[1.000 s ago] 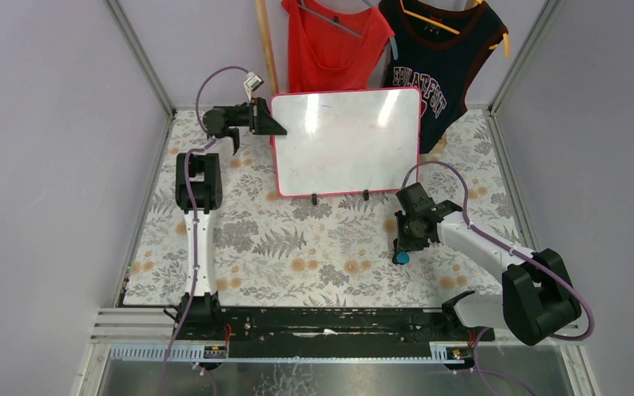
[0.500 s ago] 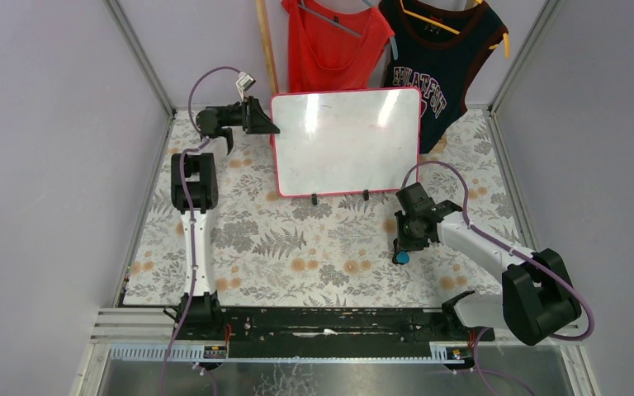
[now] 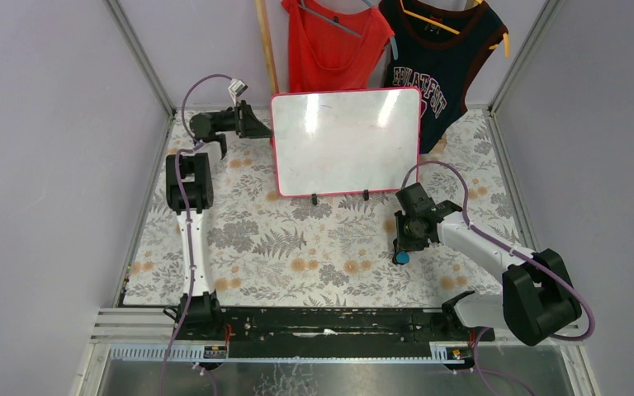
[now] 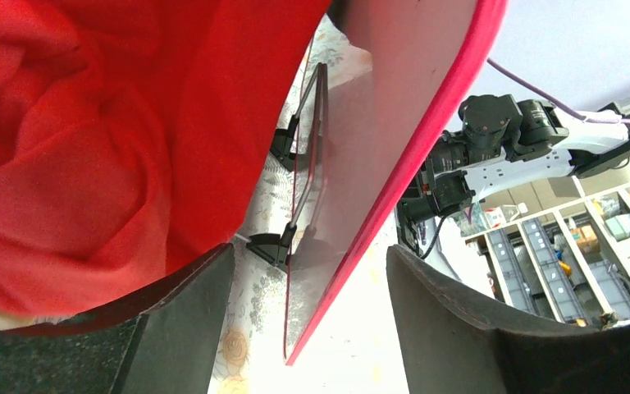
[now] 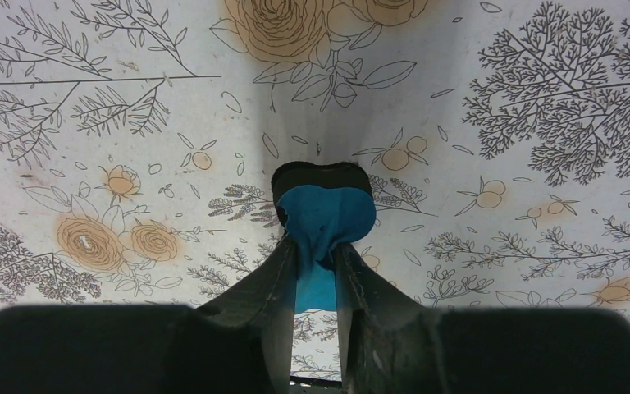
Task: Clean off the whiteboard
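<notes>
The small blue eraser [image 5: 321, 222] is low over flat, empty floral cloth and would land there, so it is time for my right gripper to open.
The whiteboard [image 3: 345, 140], glossy white with a pink-red frame, stands upright on two black feet at the back middle of the table. My left gripper [image 3: 257, 125] is open beside the board's left edge; in the left wrist view the red frame [image 4: 394, 205] runs between its fingers without touching them. My right gripper [image 3: 399, 247] is shut on the small blue eraser [image 5: 321, 222], held low over the floral cloth in front of the board's right foot. The eraser's tip shows in the top view [image 3: 401, 258].
A red top [image 3: 330, 41] and a black jersey [image 3: 442, 58] hang on the back wall behind the board. A wooden pole [image 3: 266, 45] leans at the back. Metal frame posts [image 3: 144, 62] and purple walls close both sides. The floral cloth [image 3: 297, 239] covers the table.
My left gripper has drawn back a little to the left, still at the board's left edge. The right arm and eraser have not moved.
</notes>
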